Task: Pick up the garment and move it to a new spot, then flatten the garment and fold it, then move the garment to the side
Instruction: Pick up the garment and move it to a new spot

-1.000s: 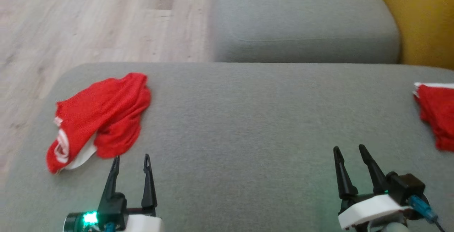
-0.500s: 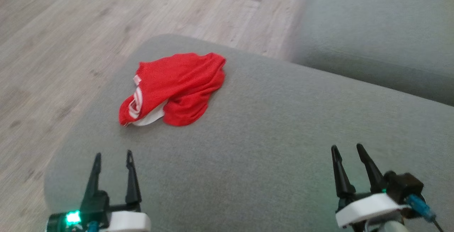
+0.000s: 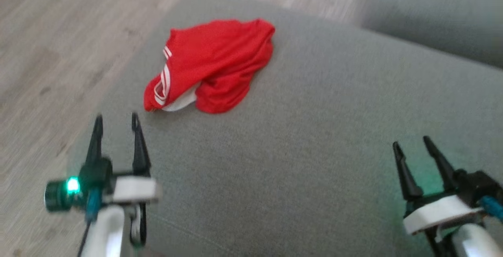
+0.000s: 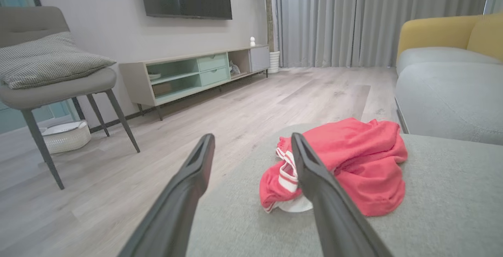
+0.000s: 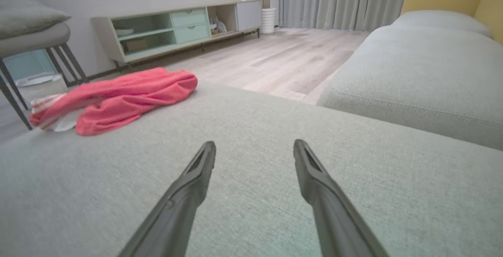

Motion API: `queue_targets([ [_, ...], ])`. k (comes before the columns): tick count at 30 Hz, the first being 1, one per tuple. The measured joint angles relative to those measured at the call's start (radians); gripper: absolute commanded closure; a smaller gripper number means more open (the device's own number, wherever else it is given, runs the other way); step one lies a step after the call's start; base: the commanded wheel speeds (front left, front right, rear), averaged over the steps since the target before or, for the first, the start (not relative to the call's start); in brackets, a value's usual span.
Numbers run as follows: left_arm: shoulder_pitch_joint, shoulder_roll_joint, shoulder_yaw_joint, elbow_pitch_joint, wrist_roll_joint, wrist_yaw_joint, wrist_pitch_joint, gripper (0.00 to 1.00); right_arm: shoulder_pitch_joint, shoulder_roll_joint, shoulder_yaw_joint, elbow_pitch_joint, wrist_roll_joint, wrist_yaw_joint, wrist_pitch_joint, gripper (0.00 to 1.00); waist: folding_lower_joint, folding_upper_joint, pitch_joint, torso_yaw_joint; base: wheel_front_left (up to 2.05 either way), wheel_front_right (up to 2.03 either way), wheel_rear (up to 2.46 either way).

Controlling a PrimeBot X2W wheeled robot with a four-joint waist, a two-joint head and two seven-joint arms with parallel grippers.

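Observation:
The garment's striped edge (image 3: pixel 163 85) stands up in a loose loop and the red cloth (image 3: pixel 221 52) lies slack, so my left gripper will grab that edge next.
A crumpled red garment (image 3: pixel 214 62) with white stripes lies near the far left corner of the grey cushion (image 3: pixel 314 131). It also shows in the left wrist view, garment (image 4: pixel 353 162), and at the left of the right wrist view, garment (image 5: pixel 118 98). My left gripper (image 3: pixel 116 121) is open and empty over the cushion's left edge, short of the garment. At the lower right my right gripper (image 3: pixel 412 143) hovers open and empty, far from the cloth. Both pairs of fingers stand wide apart in the wrist views, left gripper (image 4: pixel 251 141) and right gripper (image 5: pixel 254 147).
Wooden floor (image 3: pixel 59 52) lies left of the cushion. A second grey cushion (image 5: pixel 416 64) sits beyond a gap to the right, with a yellow sofa back (image 4: pixel 436 33) behind it. A chair (image 4: pixel 51 80), a low TV cabinet (image 4: pixel 192 72) and curtains stand across the room.
The head camera has swung left, so the garment sits nearer the middle and a second red cloth at the right edge has left the picture. Both grippers stay open and empty.

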Motion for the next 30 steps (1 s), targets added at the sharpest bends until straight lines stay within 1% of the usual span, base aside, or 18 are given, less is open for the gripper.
queue_targets([
  [4, -0.183, -0.007, 0.001, 0.141, -0.022, -0.017, 0.0, 0.0, -0.053, -0.092, 0.016, -0.019, -0.002, 0.0, 0.0, 0.0, 0.0, 0.0, 0.096, -0.008, 0.0, 0.0, 0.0],
  [6, -0.275, -0.012, 0.003, 0.228, -0.04, -0.018, 0.0, 0.0, -0.088, -0.135, 0.02, -0.032, -0.002, 0.0, 0.0, 0.0, 0.0001, 0.0, 0.145, -0.014, 0.0, 0.0, 0.0],
  [9, -0.409, -0.023, 0.016, 0.403, -0.076, -0.025, 0.016, 0.0, -0.135, -0.188, 0.025, -0.049, -0.001, 0.0, 0.0, 0.0, 0.0002, 0.0, 0.215, -0.027, 0.0, 0.0, 0.0],
  [12, -0.523, -0.032, 0.047, 0.567, -0.143, -0.052, 0.087, 0.0, -0.164, -0.222, 0.03, -0.062, 0.003, 0.0, 0.0, 0.0, 0.0001, 0.0, 0.277, -0.044, 0.0, 0.0, 0.0],
  [14, -0.587, -0.03, 0.071, 0.661, -0.172, -0.06, 0.131, 0.0, -0.177, -0.235, 0.038, -0.075, 0.004, 0.0, -0.001, 0.0, 0.0, 0.0, 0.312, -0.058, 0.0, 0.0, 0.0],
  [16, -0.636, -0.024, 0.083, 0.736, -0.187, -0.062, 0.172, 0.0, -0.189, -0.245, 0.047, -0.096, 0.005, 0.0, -0.006, 0.0, -0.0002, 0.0, 0.341, -0.073, 0.0, 0.0, 0.0],
  [19, -0.68, -0.016, 0.095, 0.814, -0.211, -0.09, 0.202, 0.0, -0.212, -0.251, 0.05, -0.117, 0.01, 0.0, -0.01, 0.0, -0.0003, 0.0, 0.374, -0.097, 0.0, 0.0, 0.0],
  [21, -0.697, -0.004, 0.1, 0.836, -0.218, -0.096, 0.181, 1.0, -0.22, -0.251, 0.044, -0.129, 0.013, 0.0, -0.013, 0.0, -0.0003, 0.0, 0.391, -0.109, 0.0, 0.0, 0.0],
  [24, -0.714, 0.019, 0.098, 0.853, -0.216, -0.1, 0.095, 1.0, -0.226, -0.25, 0.038, -0.137, 0.013, 0.0, -0.015, 0.0, -0.0002, 0.0, 0.401, -0.123, 0.0, 0.0, 0.0],
  [27, -0.72, 0.041, 0.086, 0.852, -0.19, -0.1, 0.035, 1.0, -0.236, -0.238, 0.036, -0.114, 0.013, 0.0, -0.015, 0.0, -0.0003, 0.0, 0.383, -0.129, 0.0, 0.0, 0.0],
  [30, -0.732, 0.079, 0.072, 0.786, -0.165, -0.111, 0.012, 1.0, -0.237, -0.205, 0.037, -0.083, 0.013, 0.0, -0.013, 0.0, -0.0001, -0.0001, 0.348, -0.138, 0.0, 0.0, 0.0],
])
